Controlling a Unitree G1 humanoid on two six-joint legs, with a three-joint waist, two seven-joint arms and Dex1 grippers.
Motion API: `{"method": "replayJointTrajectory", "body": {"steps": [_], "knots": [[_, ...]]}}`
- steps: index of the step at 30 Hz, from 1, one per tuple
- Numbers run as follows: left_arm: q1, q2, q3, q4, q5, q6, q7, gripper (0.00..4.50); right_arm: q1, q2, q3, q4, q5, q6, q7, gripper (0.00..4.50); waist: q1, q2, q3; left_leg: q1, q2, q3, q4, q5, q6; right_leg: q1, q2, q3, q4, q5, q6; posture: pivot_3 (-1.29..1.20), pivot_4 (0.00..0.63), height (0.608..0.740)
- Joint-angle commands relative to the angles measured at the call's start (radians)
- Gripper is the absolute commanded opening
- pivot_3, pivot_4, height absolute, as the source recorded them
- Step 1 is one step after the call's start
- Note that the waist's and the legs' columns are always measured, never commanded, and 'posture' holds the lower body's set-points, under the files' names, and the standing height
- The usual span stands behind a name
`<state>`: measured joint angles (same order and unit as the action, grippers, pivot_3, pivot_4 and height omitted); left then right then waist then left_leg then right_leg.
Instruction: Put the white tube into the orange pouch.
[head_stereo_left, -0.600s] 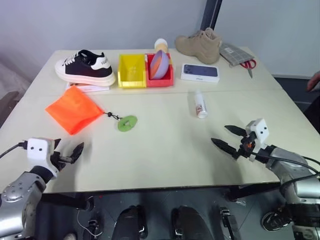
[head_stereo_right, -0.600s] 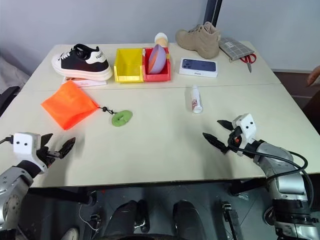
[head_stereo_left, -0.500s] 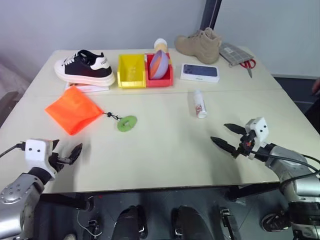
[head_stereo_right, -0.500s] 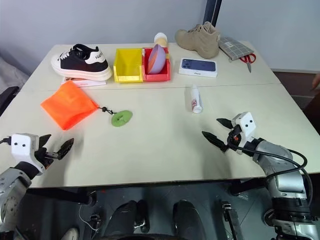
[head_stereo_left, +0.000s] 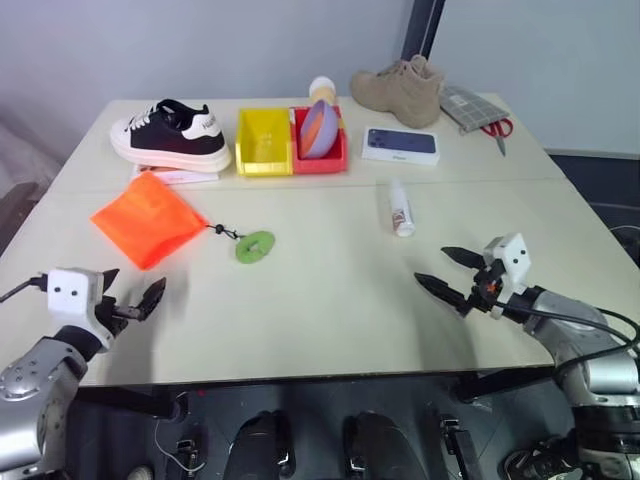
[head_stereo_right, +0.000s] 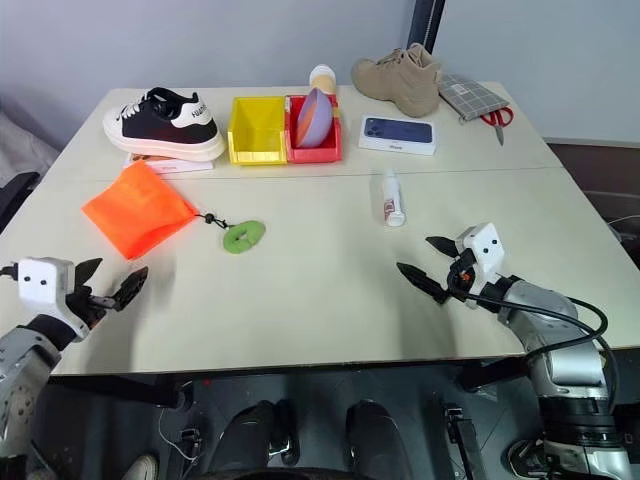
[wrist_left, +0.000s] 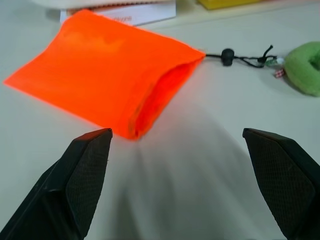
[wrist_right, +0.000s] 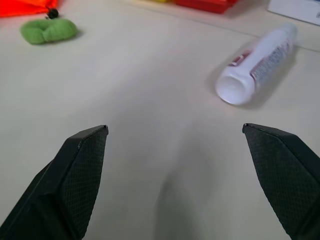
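The orange pouch is lying flat except for its gaping opening (head_stereo_left: 180, 247). I should next pinch the middle of the opening's upper hem with my left gripper.
The white tube (head_stereo_left: 400, 209) with a red-orange label lies on the table right of centre, its cap end turned toward my right gripper (wrist_right: 176, 128). That gripper (head_stereo_left: 433, 265) hovers open just above the table, a short way nearer than the tube (wrist_right: 260, 62) and a little to its right. The orange pouch (head_stereo_left: 148, 220) lies flat at the left, its dark cord running to a green ring (head_stereo_left: 255, 245). My left gripper (head_stereo_left: 132, 290) stands open near the front left edge. It faces the pouch (wrist_left: 100, 75), whose mouth gapes slightly.
Along the back of the table (head_stereo_left: 330, 310) stand a black-and-white sneaker (head_stereo_left: 170, 132), a yellow bin (head_stereo_left: 263, 140), a red bin (head_stereo_left: 320, 155) holding a purple object, a phone box (head_stereo_left: 401, 144), a tan boot (head_stereo_left: 398, 90) and red-handled scissors (head_stereo_left: 497, 130).
A person's hand at the right edge of the view has gone. Both grippers have barely shifted and remain open.
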<state>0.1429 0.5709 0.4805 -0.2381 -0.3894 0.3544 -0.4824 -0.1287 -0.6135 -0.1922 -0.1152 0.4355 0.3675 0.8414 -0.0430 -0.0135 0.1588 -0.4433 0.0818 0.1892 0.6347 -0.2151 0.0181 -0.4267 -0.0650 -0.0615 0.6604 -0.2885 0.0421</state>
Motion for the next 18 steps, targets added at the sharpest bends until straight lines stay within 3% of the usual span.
{"method": "replayJointTrajectory", "body": {"steps": [1,8,18], "knots": [[-0.036,0.037,-0.039,0.016,0.125,-0.074,0.053,4.50,-0.008,0.013,0.013,-0.056,0.020,0.006,-0.006,4.47,0.000,0.000,0.000,0.000,0.000,0.000,0.000,0.000,0.000,0.000,0.000,0.000,0.000,0.000,0.000,0.00,0.150,0.740],[-0.181,0.090,-0.195,0.154,0.433,-0.203,0.217,4.50,-0.019,0.072,0.091,-0.106,0.029,0.015,-0.011,4.47,0.001,0.000,0.000,0.000,0.000,0.000,0.000,0.000,0.000,0.000,0.000,0.000,0.000,0.000,0.000,0.00,0.150,0.740],[-0.340,0.089,-0.322,0.358,0.580,-0.313,0.281,4.50,-0.007,0.131,0.147,-0.144,0.028,0.014,-0.032,4.47,0.001,0.000,0.000,0.000,0.000,0.001,-0.002,0.002,-0.002,0.000,0.001,0.000,0.002,0.001,0.001,0.00,0.150,0.740]]}}
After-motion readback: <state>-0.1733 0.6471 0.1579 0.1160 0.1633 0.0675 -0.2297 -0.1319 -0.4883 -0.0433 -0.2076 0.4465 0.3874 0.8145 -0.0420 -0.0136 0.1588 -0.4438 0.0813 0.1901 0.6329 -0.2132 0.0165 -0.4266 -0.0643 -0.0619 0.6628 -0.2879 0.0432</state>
